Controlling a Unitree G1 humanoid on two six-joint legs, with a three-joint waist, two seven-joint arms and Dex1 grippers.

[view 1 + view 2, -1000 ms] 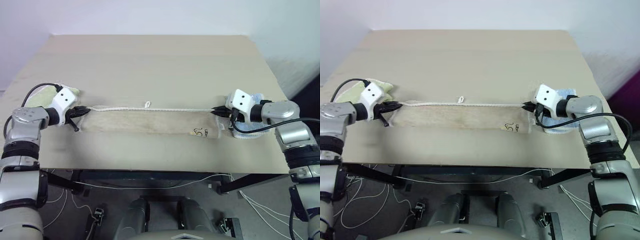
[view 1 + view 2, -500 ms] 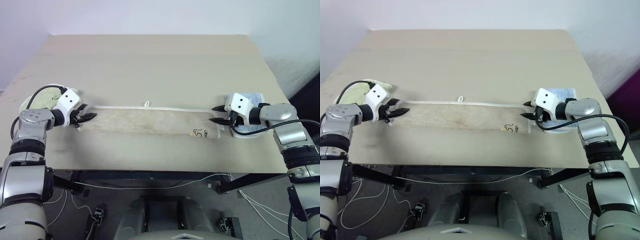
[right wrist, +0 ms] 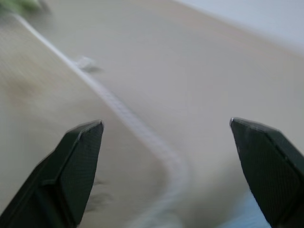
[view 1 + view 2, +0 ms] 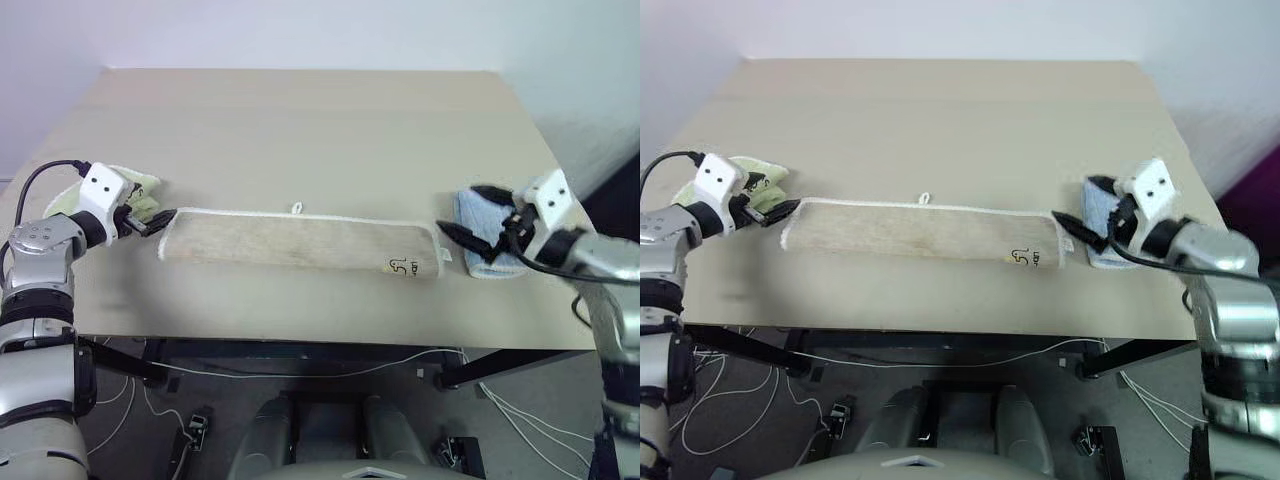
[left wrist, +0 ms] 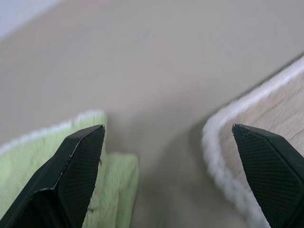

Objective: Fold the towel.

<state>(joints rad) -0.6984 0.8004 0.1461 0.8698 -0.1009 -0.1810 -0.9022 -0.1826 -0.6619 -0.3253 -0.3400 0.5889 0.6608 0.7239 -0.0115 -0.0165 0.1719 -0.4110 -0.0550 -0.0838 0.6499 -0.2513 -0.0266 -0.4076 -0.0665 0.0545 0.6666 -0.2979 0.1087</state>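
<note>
The beige towel lies flat in a long strip (image 4: 300, 240). So next, my right gripper pinches the towel by its white corded end (image 4: 438, 250) near the dark marks.
The towel (image 4: 300, 240) is a beige cloth with white corded edging, lying folded in a long strip across the front of the table. Its small white loop (image 4: 295, 208) is on the far edge, and dark marks (image 4: 400, 266) are near its right end. My left gripper (image 4: 152, 220) hovers open just off the strip's left end, holding nothing. In the left wrist view its fingers (image 5: 80, 166) straddle the gap between a green cloth and the towel's edge (image 5: 223, 142). My right gripper (image 4: 465, 212) stands open past the right end, clear of the towel (image 3: 38, 85).
A light-green folded towel (image 4: 140, 190) lies under my left gripper at the table's left edge. A light-blue folded towel (image 4: 495, 250) lies beneath my right gripper. The tan table (image 4: 320, 130) stretches away behind the strip. Its front edge runs close below the towel.
Both grippers opened and let go of the towel's ends, and the corded edge settled flat. The right gripper drew back to the right and rolled. The left one lifted slightly.
</note>
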